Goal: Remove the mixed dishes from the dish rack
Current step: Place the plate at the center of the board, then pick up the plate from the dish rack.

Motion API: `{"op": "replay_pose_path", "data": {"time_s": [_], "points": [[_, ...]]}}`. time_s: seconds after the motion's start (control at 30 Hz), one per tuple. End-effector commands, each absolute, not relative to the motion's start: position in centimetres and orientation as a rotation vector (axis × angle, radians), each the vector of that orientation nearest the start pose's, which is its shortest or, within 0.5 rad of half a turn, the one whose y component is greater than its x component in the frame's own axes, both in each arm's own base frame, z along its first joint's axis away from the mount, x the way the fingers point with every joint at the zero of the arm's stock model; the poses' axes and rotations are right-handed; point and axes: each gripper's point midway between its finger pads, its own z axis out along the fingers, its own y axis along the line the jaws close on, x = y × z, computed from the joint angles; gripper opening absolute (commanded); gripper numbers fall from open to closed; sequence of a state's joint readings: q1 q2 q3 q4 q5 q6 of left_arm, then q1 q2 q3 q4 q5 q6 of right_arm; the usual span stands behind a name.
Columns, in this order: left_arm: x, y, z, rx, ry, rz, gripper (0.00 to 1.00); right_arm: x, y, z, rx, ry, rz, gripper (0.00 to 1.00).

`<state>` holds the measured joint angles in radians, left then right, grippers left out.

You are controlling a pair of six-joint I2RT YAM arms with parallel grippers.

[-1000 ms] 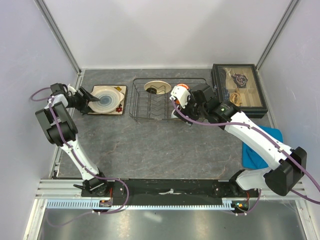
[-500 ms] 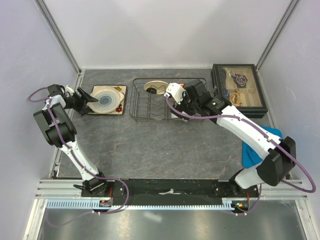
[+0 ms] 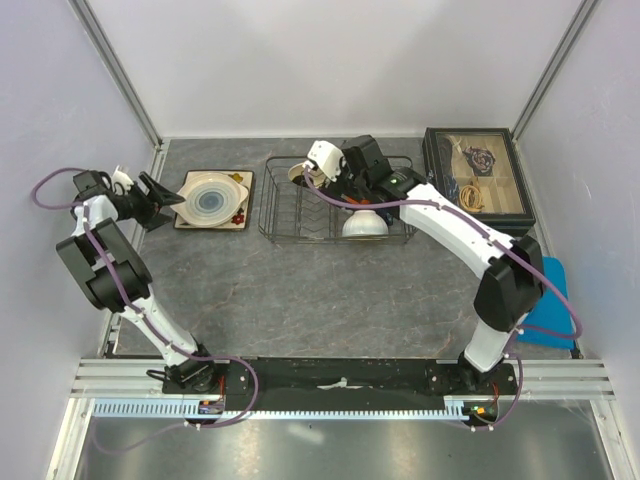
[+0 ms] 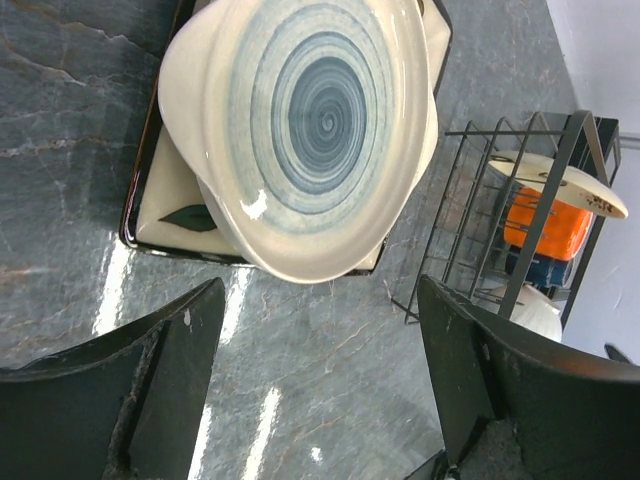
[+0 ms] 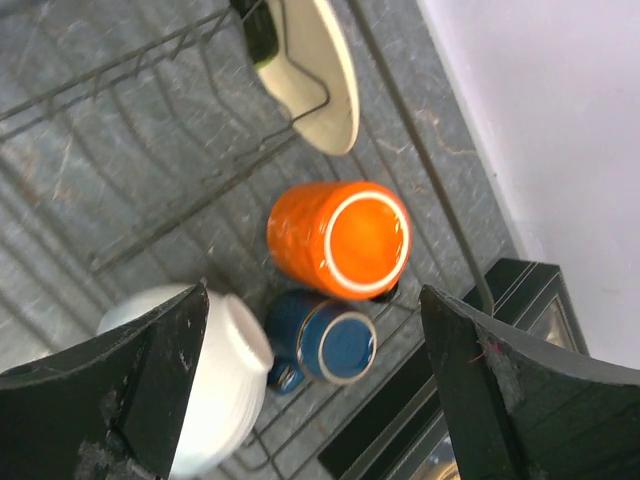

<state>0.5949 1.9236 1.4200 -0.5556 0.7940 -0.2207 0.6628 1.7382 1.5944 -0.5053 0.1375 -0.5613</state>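
Note:
My right gripper grabs the round pale plate by its rim nearest the orange cup next, since the opposite rim stays free for my left gripper.
The dish rack [image 3: 300, 215] stands at the back middle. In it are a round pale plate [image 3: 305, 172] on edge, a white bowl [image 3: 362, 224] upside down, an orange cup [image 5: 340, 240] and a dark blue mug [image 5: 335, 345]. My right gripper [image 3: 345, 183] hovers open above the cup and mug, which lie between its fingers in the right wrist view [image 5: 315, 295]. A cream bowl [image 3: 210, 197] with a blue spiral rests on the square cream plate [image 3: 238, 213] left of the rack. My left gripper [image 3: 168, 192] is open and empty just left of them, also seen in the left wrist view [image 4: 320, 300].
A black glass-lidded box [image 3: 475, 180] of trinkets stands right of the rack. A blue cloth [image 3: 552, 300] lies at the right edge. Walls close in the left, back and right sides.
My right gripper has swung left and back over the rack, uncovering the white bowl. My left gripper has drawn back to the left, away from the bowl and square plate.

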Motion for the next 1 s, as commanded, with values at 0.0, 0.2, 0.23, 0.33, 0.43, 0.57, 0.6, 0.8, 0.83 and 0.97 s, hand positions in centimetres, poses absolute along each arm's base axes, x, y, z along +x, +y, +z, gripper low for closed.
{"op": "replay_pose_path", "data": {"time_s": [0.0,0.2,0.23,0.33,0.43,0.57,0.6,0.8,0.83,0.97], "points": [[41.0,14.7,15.1,-0.526,2.182,-0.729,0.85,44.9,27.7,24.5,-1.118,1.764,-0.155,0.95],[40.1,13.6,16.2,-0.396,2.171,-0.728,0.93,47.9,29.0,23.9,-1.073,1.726,-0.197,0.98],[40.0,13.3,16.2,-0.383,2.169,-0.737,0.94,48.3,29.3,23.0,-1.08,1.735,-0.203,0.98],[39.6,12.8,16.4,-0.365,2.163,-0.763,0.97,49.4,30.1,22.4,-1.083,1.73,-0.213,0.98],[39.4,12.5,16.5,-0.321,2.16,-0.766,0.97,50.5,30.6,22.1,-1.073,1.72,-0.225,0.98],[39.3,12.4,16.6,-0.278,2.155,-0.753,0.99,51.7,31.3,21.2,-1.066,1.697,-0.242,0.98],[39.2,12.3,16.5,-0.26,2.157,-0.749,0.99,51.9,31.5,21.0,-1.068,1.692,-0.245,0.98],[39.2,12.4,16.6,-0.201,2.158,-0.724,0.99,53.1,32.4,18.8,-1.093,1.695,-0.251,0.88],[39.2,12.2,16.5,-0.193,2.161,-0.726,0.99,53.3,32.6,18.2,-1.102,1.698,-0.253,0.83],[39.5,12.2,16.5,-0.15,2.168,-0.693,0.99,54.1,33.0,18.1,-1.112,1.682,-0.269,0.72]]}}
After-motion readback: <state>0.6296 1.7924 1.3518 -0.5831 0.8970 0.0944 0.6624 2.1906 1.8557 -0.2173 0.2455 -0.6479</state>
